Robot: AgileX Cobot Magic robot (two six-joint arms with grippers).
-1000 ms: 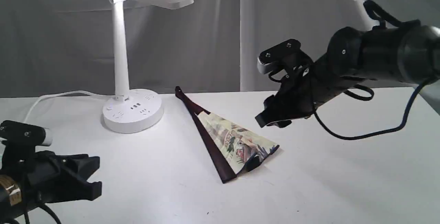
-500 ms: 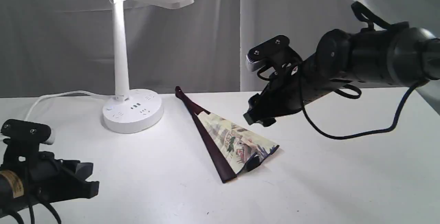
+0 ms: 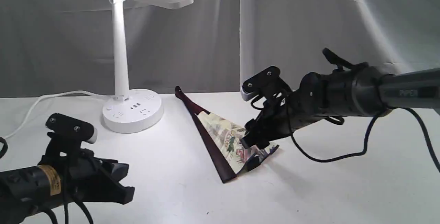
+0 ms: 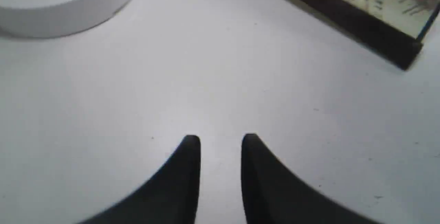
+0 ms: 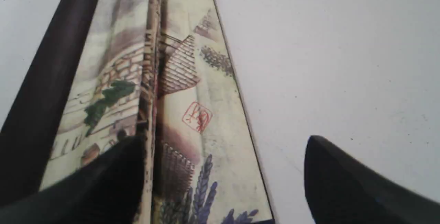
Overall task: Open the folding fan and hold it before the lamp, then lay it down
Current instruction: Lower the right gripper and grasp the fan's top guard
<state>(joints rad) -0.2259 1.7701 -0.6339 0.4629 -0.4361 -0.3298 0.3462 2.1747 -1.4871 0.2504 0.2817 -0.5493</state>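
Note:
The fan isn't ready to be grabbed yet: one finger of my right gripper is above bare table next to the painted leaf in the right wrist view, so my right gripper needs to move down before it closes.
The folding fan [image 3: 225,138] lies partly spread on the white table [image 3: 326,182], dark maroon guard on its left, painted cream leaf on its right. My right gripper [image 3: 249,141] is open and low over the leaf's right part. In the right wrist view [image 5: 223,145] one fingertip [image 5: 120,162] hangs over the painted leaf [image 5: 192,114] and the other over bare table beyond the fan's edge. The lamp [image 3: 119,55] stands lit at the back left. At the front left, my left gripper [image 3: 120,182] is narrowly open and empty [image 4: 220,140], short of the fan's guard [image 4: 347,23].
The lamp's round base [image 3: 132,110] with sockets sits left of the fan's pivot, and shows in the left wrist view [image 4: 62,14]. Its white cord [image 3: 51,97] runs off to the left. A grey curtain [image 3: 292,28] closes the back. The right arm's black cable [image 3: 337,157] droops toward the table.
My right arm has come down and leftward from well above the table to just over the fan's leaf. My left arm has moved right and up, toward the fan.

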